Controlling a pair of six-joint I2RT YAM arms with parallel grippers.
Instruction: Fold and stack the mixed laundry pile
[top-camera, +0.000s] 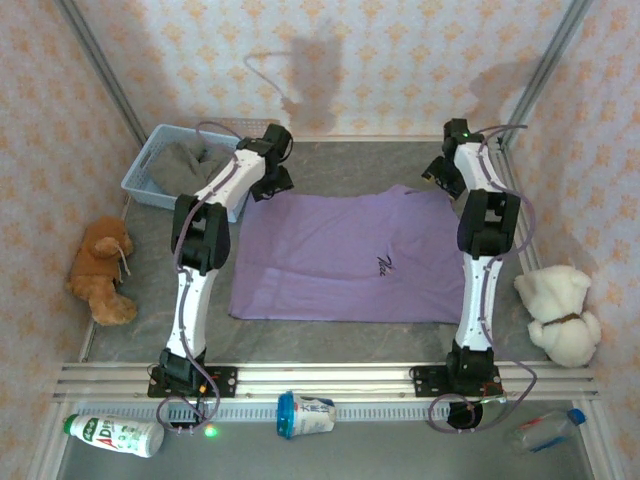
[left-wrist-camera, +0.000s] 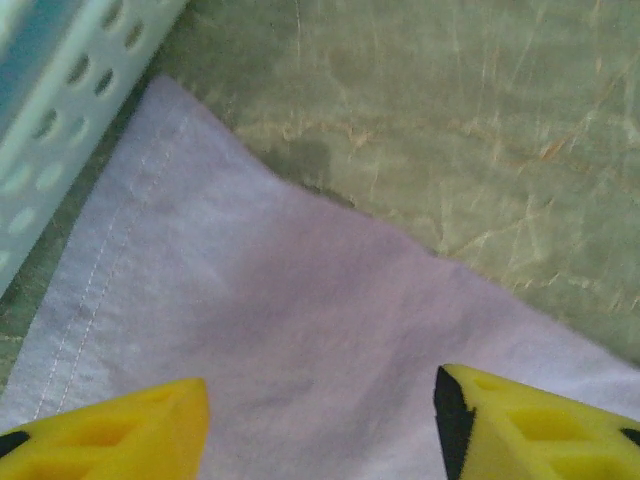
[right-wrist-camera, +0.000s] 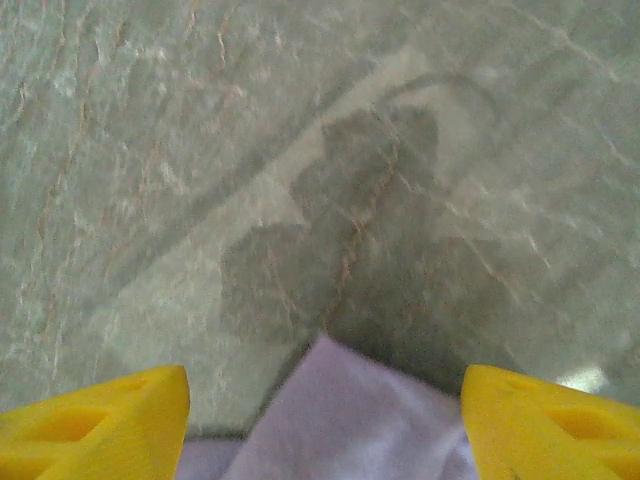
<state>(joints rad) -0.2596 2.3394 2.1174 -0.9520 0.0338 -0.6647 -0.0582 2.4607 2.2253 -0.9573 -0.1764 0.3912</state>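
I will next grab the lavender-purple T-shirt (top-camera: 345, 255) with my left gripper by its far corner beside the basket, to fold the T-shirt's far edge inward.
The lavender-purple T-shirt (top-camera: 345, 255) lies spread flat in the middle of the table, its small dark print toward the right. My left gripper (top-camera: 268, 183) hovers open over the shirt's far left corner (left-wrist-camera: 250, 300), yellow fingers (left-wrist-camera: 130, 430) wide apart with cloth between them. My right gripper (top-camera: 437, 172) stands open at the far right corner, where a point of purple cloth (right-wrist-camera: 350, 410) pokes up between its fingers (right-wrist-camera: 550, 420). The grey top (top-camera: 190, 165) lies crumpled in the light blue basket (top-camera: 140, 180).
The basket wall (left-wrist-camera: 60, 110) is close on the left of my left gripper. A brown plush bear (top-camera: 100, 270) sits at the left wall, a cream one (top-camera: 558, 312) at the right. Bottles and a cup lie in front of the rail.
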